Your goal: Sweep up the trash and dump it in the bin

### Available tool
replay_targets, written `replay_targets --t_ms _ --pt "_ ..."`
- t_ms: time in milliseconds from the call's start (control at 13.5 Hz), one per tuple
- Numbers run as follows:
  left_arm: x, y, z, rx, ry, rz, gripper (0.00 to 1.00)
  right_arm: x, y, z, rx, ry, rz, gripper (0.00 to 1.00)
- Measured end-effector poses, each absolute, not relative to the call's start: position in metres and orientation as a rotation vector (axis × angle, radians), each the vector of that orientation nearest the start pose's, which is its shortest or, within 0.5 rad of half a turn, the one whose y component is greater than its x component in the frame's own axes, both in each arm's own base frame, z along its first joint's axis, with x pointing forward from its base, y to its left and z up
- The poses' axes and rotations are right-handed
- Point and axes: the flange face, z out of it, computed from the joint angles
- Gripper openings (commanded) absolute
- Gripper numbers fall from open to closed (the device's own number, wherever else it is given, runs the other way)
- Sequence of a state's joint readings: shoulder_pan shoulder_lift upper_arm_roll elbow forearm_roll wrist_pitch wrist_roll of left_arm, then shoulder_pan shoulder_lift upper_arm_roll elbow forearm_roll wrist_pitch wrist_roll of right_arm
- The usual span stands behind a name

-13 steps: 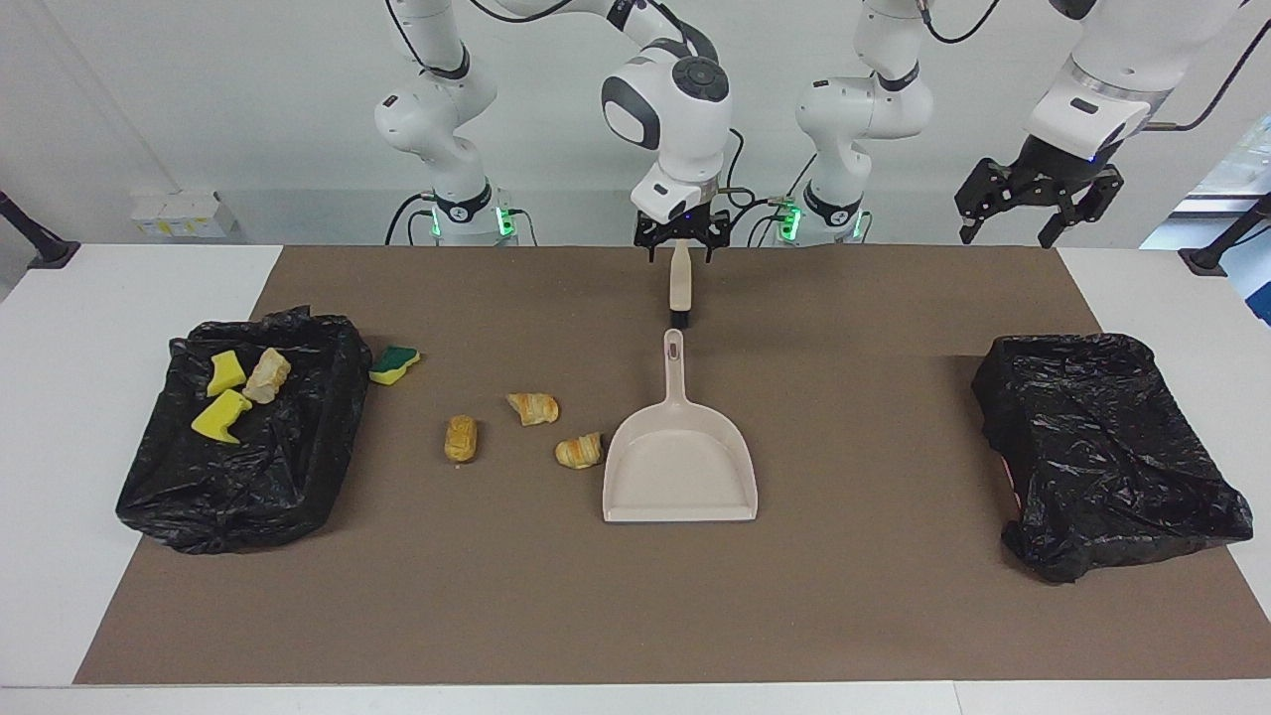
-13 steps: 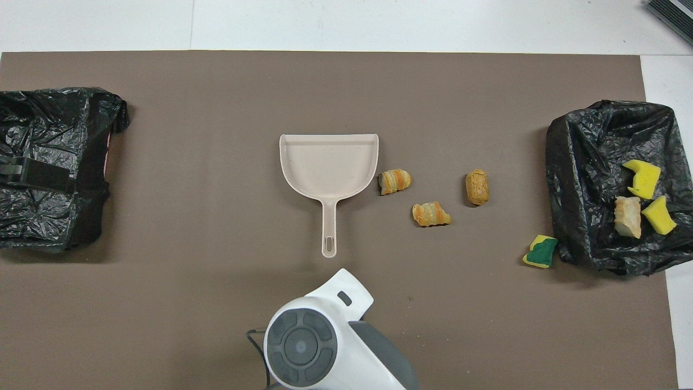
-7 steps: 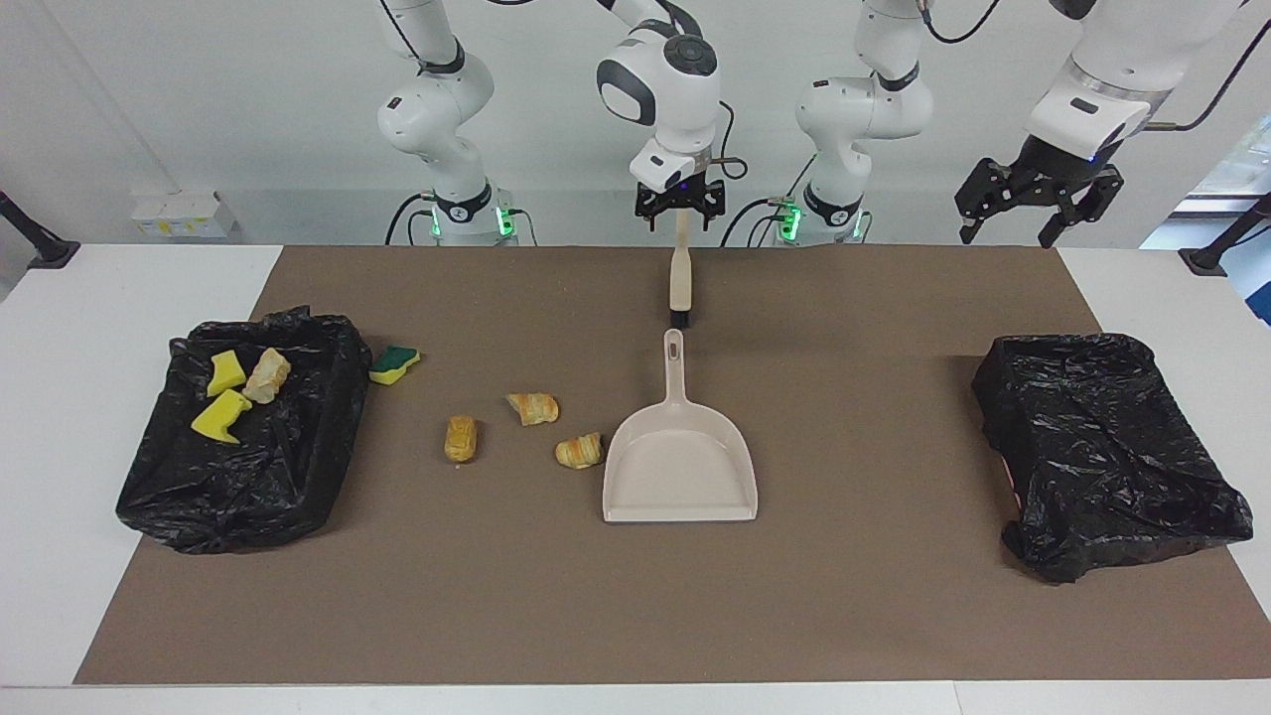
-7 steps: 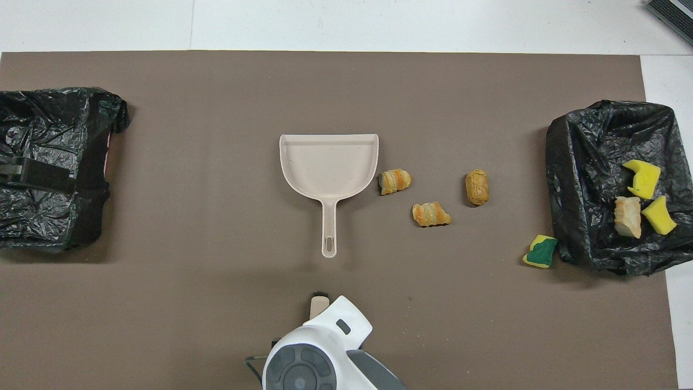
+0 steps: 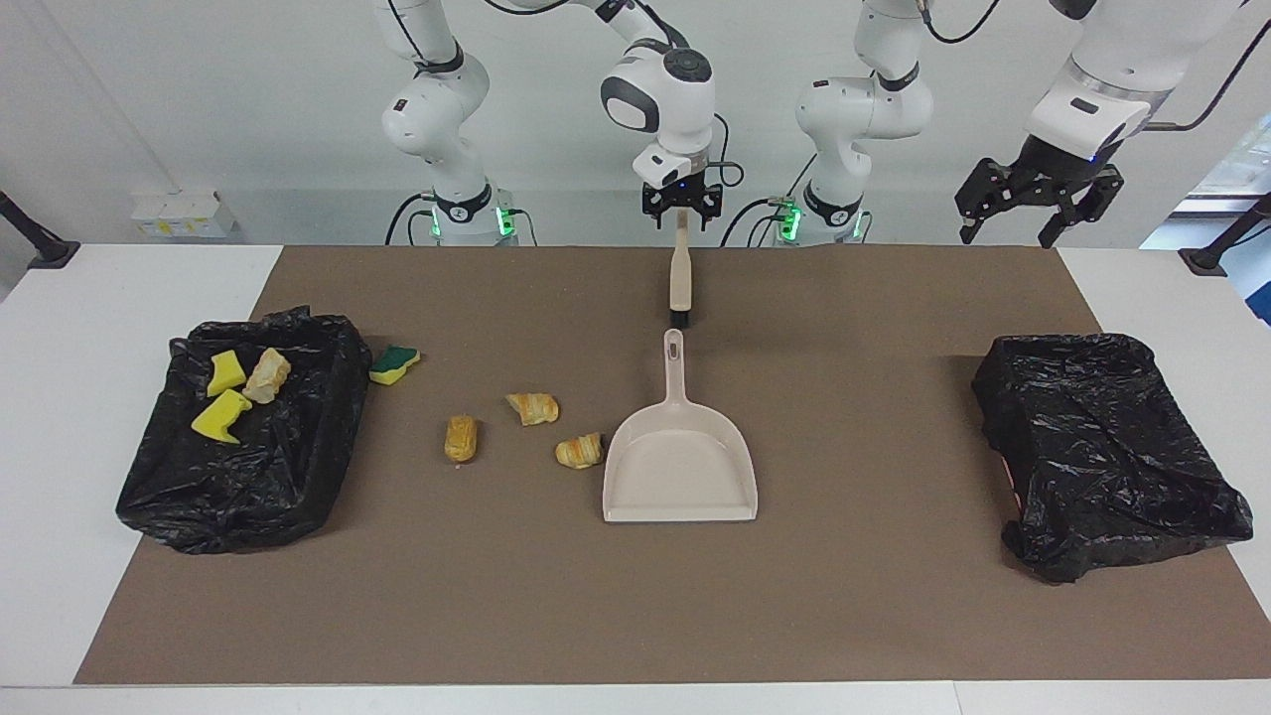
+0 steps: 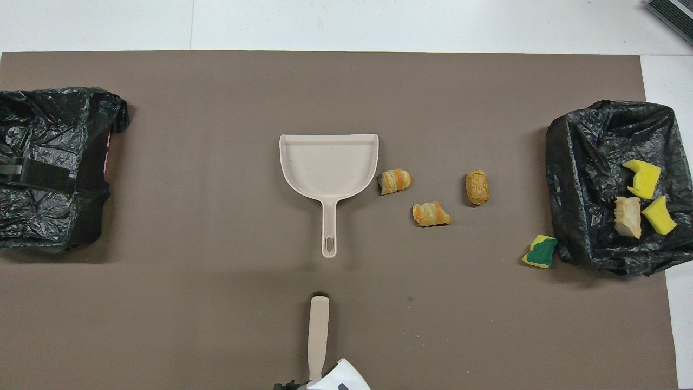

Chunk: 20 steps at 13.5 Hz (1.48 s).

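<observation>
The dustpan's broad tray is far wider than my fingers, so my left gripper should next grab the dustpan by its narrow handle (image 6: 329, 233).
A beige brush (image 5: 679, 283) (image 6: 318, 330) lies on the brown mat, its dark bristles pointing at the handle of the beige dustpan (image 5: 681, 467) (image 6: 328, 162). My right gripper (image 5: 680, 220) is at the brush handle's end nearest the robots, open, a finger on each side. Trash on the mat: three bread lumps (image 5: 462, 438) (image 5: 533, 407) (image 5: 580, 451) beside the dustpan and a yellow-green sponge (image 5: 394, 363). My left gripper (image 5: 1033, 214) waits open, raised at its own end of the table.
The black-bagged bin (image 5: 298, 467) at the right arm's end holds two yellow sponge pieces (image 5: 220, 415) and a bread lump (image 5: 266, 375). A second black-bagged bin (image 5: 1102, 447) sits at the left arm's end.
The right gripper drew back toward the robots along the brush to the handle's end, uncovering the brush in the overhead view. Brush, dustpan, trash and left arm stayed put.
</observation>
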State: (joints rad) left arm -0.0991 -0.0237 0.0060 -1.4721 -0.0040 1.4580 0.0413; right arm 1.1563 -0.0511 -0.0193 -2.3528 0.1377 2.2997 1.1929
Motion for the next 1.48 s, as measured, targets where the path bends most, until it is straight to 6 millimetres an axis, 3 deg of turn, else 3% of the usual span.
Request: replay_targets --t_ms 74,222,445,816,964,1186,1483 --pt "0.533 -0.05 0.674 -3.139 0.212 -0.015 1.0 0.2 0.453 0.344 -3.099 0.245 0.153 0.75" --pt "0.533 -0.05 0.674 -3.139 0.212 -0.015 1.0 0.194 0.456 0.336 -3.11 0.249 0.159 0.55" --pt "0.533 -0.05 0.674 -3.139 0.212 -0.015 1.0 0.194 0.455 0.335 -3.112 0.253 0.16 0.0" --pt "0.533 -0.05 0.674 -3.139 0.212 -0.015 1.0 0.196 0.457 0.338 -3.107 0.293 0.16 0.0" --pt "0.533 -0.05 0.674 -3.139 0.212 -0.015 1.0 0.201 0.459 0.349 -3.136 0.302 0.19 0.0" --pt "0.533 -0.05 0.674 -3.139 0.212 -0.015 1.0 0.224 0.451 0.393 -3.18 0.342 0.258 0.0" --pt "0.533 -0.05 0.673 -3.139 0.212 -0.014 1.0 0.265 0.395 0.449 -3.19 0.361 0.317 0.0"
